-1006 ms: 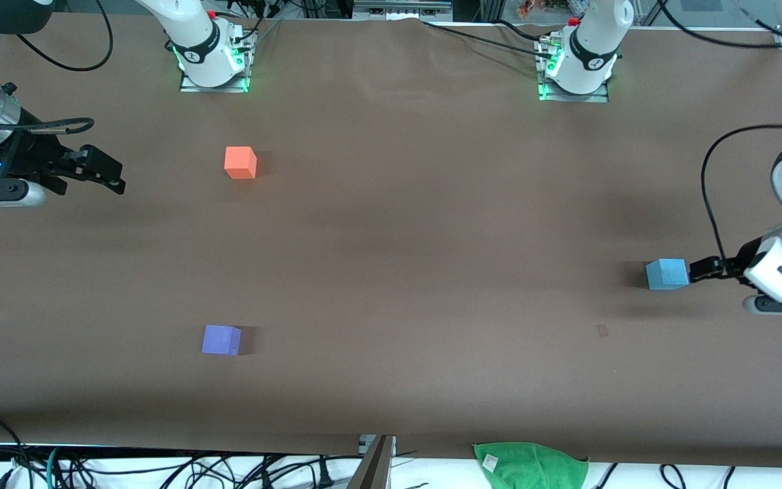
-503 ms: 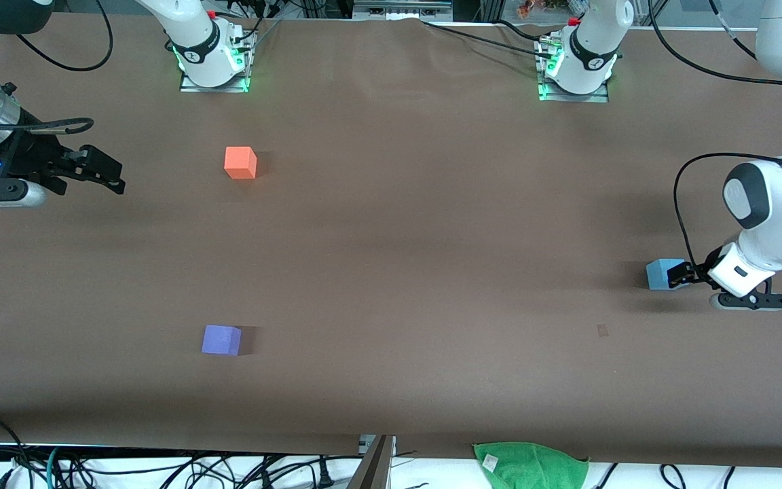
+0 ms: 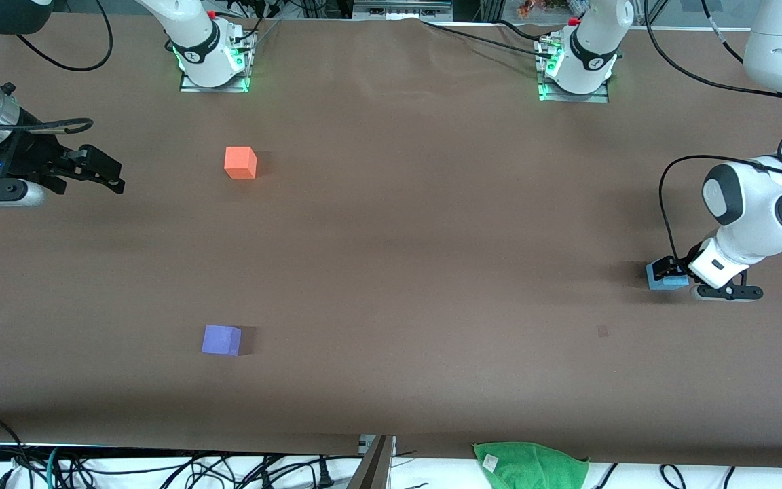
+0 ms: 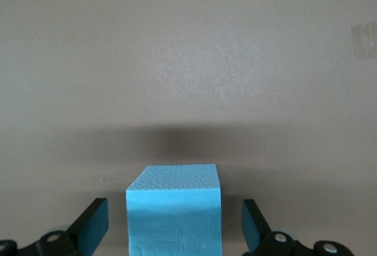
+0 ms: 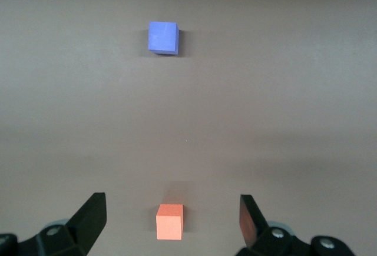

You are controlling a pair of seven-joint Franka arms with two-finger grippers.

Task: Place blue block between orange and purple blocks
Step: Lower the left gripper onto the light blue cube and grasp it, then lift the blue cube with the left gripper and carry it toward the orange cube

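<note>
The blue block needs to be grabbed next with my left gripper by its body [image 3: 663, 280] [image 4: 173, 215], so that it can be placed between the orange and purple blocks.
The light sky-blue block [image 3: 662, 277] sits on the table at the left arm's end. My left gripper [image 3: 671, 268] is low around it, open. In the left wrist view the blue block [image 4: 174, 212] stands between the two fingers with a gap on each side. The orange block [image 3: 240, 163] sits toward the right arm's end, near the bases. The purple block [image 3: 221, 339] lies nearer the front camera than the orange one. My right gripper [image 3: 109, 175] waits open at the right arm's end; its wrist view shows the orange block [image 5: 169, 221] and the purple block [image 5: 163, 36].
A green cloth [image 3: 531, 464] hangs at the table's front edge. The brown table [image 3: 404, 244] is bare between the orange and purple blocks. A small pale mark [image 3: 602, 331] lies on the table near the blue block.
My left gripper has moved in over the blue block and lowered so its fingers straddle it. The blocks and the right arm have not moved.
</note>
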